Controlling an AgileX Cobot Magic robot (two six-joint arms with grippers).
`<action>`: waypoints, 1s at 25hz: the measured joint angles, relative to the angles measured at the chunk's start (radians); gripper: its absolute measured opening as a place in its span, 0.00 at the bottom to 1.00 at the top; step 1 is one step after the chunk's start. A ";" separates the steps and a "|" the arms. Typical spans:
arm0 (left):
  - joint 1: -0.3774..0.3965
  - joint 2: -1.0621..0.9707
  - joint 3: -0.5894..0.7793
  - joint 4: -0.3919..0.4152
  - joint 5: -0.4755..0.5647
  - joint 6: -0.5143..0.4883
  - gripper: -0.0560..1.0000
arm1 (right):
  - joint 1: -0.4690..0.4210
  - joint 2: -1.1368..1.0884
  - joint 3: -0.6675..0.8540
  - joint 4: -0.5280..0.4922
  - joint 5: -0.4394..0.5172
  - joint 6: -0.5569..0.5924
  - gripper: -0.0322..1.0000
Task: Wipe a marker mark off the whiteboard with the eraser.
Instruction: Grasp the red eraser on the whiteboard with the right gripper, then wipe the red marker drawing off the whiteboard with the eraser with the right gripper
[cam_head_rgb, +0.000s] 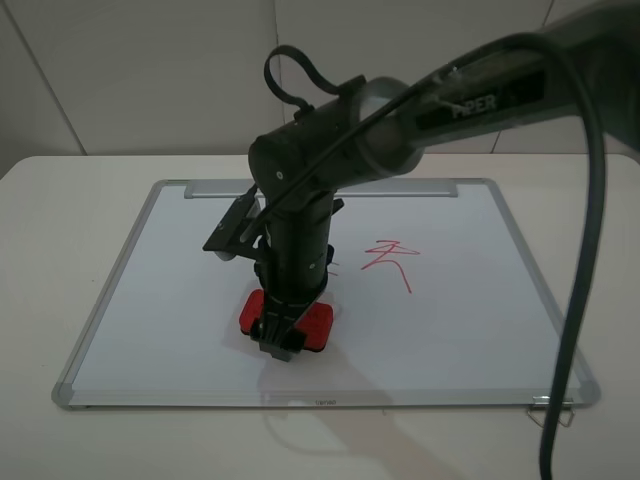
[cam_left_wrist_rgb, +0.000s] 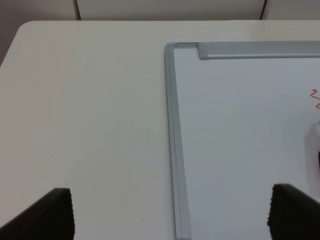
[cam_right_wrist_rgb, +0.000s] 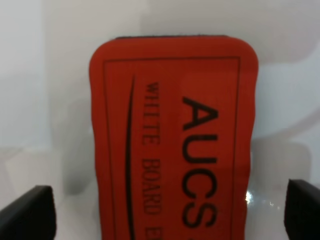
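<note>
My right gripper closes on the eraser now, since its fingers stand beside both long sides of the red eraser (cam_head_rgb: 316, 325).
The red eraser (cam_head_rgb: 316, 325) lies flat on the whiteboard (cam_head_rgb: 180, 300), left of the middle. The right wrist view shows its "AUCS" lettered top (cam_right_wrist_rgb: 172, 135). My right gripper (cam_head_rgb: 283, 335) reaches across and stands over it, open, its fingers (cam_right_wrist_rgb: 25, 215) either side of the eraser with a gap to each edge. Only a few red strokes (cam_head_rgb: 334, 267) of the marker mark show beside the arm; the rest is hidden behind it. Off the whiteboard's left frame (cam_left_wrist_rgb: 172, 125), my left gripper (cam_left_wrist_rgb: 172, 215) hangs open and empty over the table.
A simpler red zigzag scribble (cam_head_rgb: 390, 260) with a long diagonal tail sits right of the arm. Red strokes (cam_left_wrist_rgb: 315, 99) show at the left wrist view's edge. A metal strip (cam_head_rgb: 320, 189) runs along the board's far edge. The right arm's black cable (cam_head_rgb: 575, 300) hangs at the right.
</note>
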 joint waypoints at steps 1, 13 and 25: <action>0.000 0.000 0.000 0.000 0.000 0.000 0.79 | 0.000 0.000 0.000 0.000 -0.006 0.000 0.83; 0.000 0.000 0.000 0.000 0.000 0.000 0.79 | 0.000 0.000 0.000 -0.003 -0.014 0.000 0.50; 0.000 0.000 0.000 0.000 0.000 0.000 0.79 | 0.000 0.000 0.000 -0.004 -0.014 0.000 0.50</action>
